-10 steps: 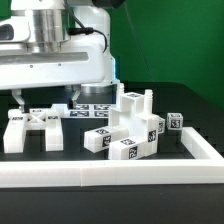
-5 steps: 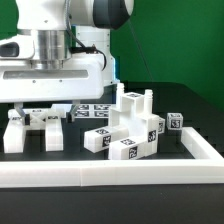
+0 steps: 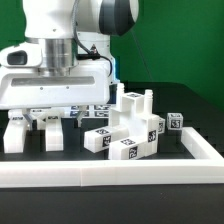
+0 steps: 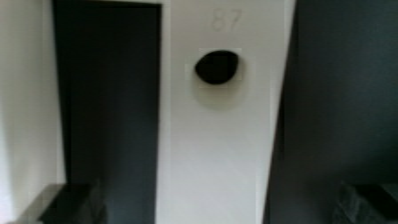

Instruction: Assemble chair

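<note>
My gripper needs to close, because its fingers are level with the bar's sides in the wrist view. Closing now would hold the long white bar.
A white chair piece [image 3: 32, 130] with tags lies at the exterior view's left. My gripper [image 3: 45, 112] hangs low right over it. In the wrist view one long white bar [image 4: 222, 130] of that piece, with a dark round hole [image 4: 217, 67], runs between the fingers. My gripper [image 4: 217, 208] is open, with a dark gap on each side of the bar, and it holds nothing. A partly joined blocky white structure [image 3: 128, 125] stands in the middle. The arm hides the top of the left piece.
A small white tagged cube [image 3: 176, 122] sits at the exterior view's right. The marker board [image 3: 97, 110] lies behind the structure. A long white border frame [image 3: 110, 172] runs along the front and up the right side.
The arm has come down over the left piece and shifted slightly to the exterior view's right. The jaws stay open. No part has moved.
</note>
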Controlling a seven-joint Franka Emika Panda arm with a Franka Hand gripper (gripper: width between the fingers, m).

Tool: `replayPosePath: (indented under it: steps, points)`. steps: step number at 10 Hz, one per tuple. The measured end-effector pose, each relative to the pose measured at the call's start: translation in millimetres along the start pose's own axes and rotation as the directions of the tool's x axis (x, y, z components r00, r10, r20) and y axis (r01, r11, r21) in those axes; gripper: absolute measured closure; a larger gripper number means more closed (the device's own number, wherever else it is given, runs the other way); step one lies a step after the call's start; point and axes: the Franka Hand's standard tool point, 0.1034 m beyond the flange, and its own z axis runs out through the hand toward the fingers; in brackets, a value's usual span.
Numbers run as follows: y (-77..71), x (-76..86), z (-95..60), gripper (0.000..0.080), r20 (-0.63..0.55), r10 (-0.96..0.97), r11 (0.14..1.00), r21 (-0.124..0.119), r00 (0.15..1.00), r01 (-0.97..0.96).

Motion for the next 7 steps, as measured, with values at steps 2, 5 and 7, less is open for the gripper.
replayPosePath:
  steps: [2, 5, 7]
  points:
    - [2.2, -5.3, 6.9, 0.015, 0.013, 0.002, 1.0, 0.001, 1.0, -0.002]
    - [2.1, -6.2, 8.0, 0.0309, 0.016, 0.002, 1.0, 0.002, 1.0, -0.002]
    - [2.2, -6.1, 8.1, 0.0511, 0.016, 0.002, 1.0, 0.002, 1.0, -0.002]
